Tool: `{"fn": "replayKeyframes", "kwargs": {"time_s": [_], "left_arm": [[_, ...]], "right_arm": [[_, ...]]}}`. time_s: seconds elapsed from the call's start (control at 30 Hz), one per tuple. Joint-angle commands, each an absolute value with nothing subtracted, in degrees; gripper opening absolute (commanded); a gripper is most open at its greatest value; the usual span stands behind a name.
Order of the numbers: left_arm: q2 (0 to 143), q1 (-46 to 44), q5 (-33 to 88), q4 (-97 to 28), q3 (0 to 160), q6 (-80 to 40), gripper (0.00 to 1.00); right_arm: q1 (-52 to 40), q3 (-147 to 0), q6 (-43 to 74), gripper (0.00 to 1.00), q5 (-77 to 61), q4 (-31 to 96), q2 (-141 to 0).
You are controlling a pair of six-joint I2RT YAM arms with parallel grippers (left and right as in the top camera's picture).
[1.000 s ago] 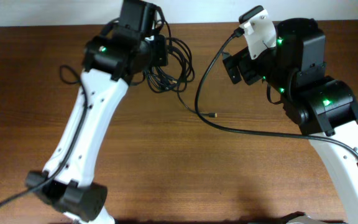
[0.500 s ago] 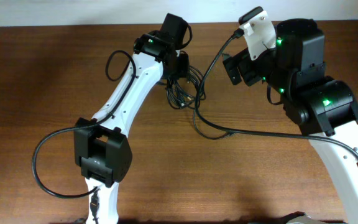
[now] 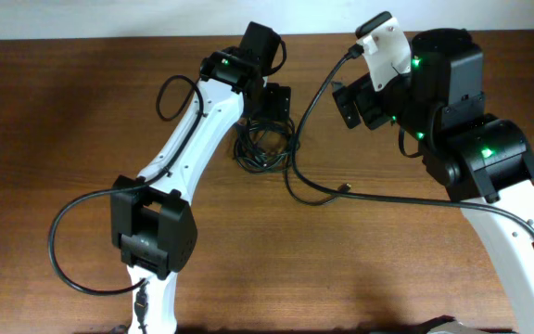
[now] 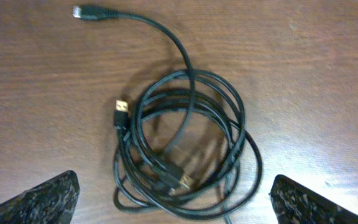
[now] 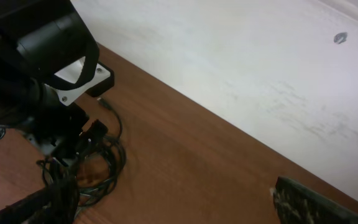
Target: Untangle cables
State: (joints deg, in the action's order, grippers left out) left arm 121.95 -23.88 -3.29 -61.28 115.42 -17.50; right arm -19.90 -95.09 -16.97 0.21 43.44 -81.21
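I need to untangle the cables and draw that end of the piece away, so my left gripper should next grab the piece of cable reaching out of the coil, behind its plug.
The cables point(image 4: 185, 143) lie as one loose black coil on the wooden table, straight below my left gripper point(image 4: 179, 208). Its fingers point(image 4: 48, 199) stand wide apart on either side of the coil with nothing between them. A gold-tipped plug point(image 4: 122, 107) sits at the coil's left edge, and another plug point(image 4: 86, 12) ends a strand running up and left. In the overhead view the coil point(image 3: 262, 148) rests just in front of the left gripper point(image 3: 276, 100), and one thin end with a plug point(image 3: 344, 188) trails right. My right gripper point(image 3: 349, 102) hovers open and empty, off to the coil's right.
The right wrist view shows the left arm's head point(image 5: 48, 81) over the cables point(image 5: 98, 168), with a white wall point(image 5: 241, 68) behind the table edge. A thicker black arm wire point(image 3: 434, 202) runs across the table toward the right arm. Another arm wire loops at the front left point(image 3: 63, 250).
My left gripper has opened and let go of the cable bundle. The bundle has dropped onto the table and spread, with one plug end sliding right. The right arm has not moved.
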Motion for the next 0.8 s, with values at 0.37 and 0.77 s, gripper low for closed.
{"fn": "replayKeyframes", "kwargs": {"time_s": [0.37,0.77], "left_arm": [[127.2,-22.3,-8.8,-30.5,108.8,-35.9,0.99],[139.6,-22.4,-6.3,-25.3,108.8,-66.5,0.88]], "right_arm": [[-19.9,-95.5,-17.0,0.99,0.7,46.5,-81.0],[-19.9,-95.5,-16.2,0.99,0.5,50.2,-81.0]]}}
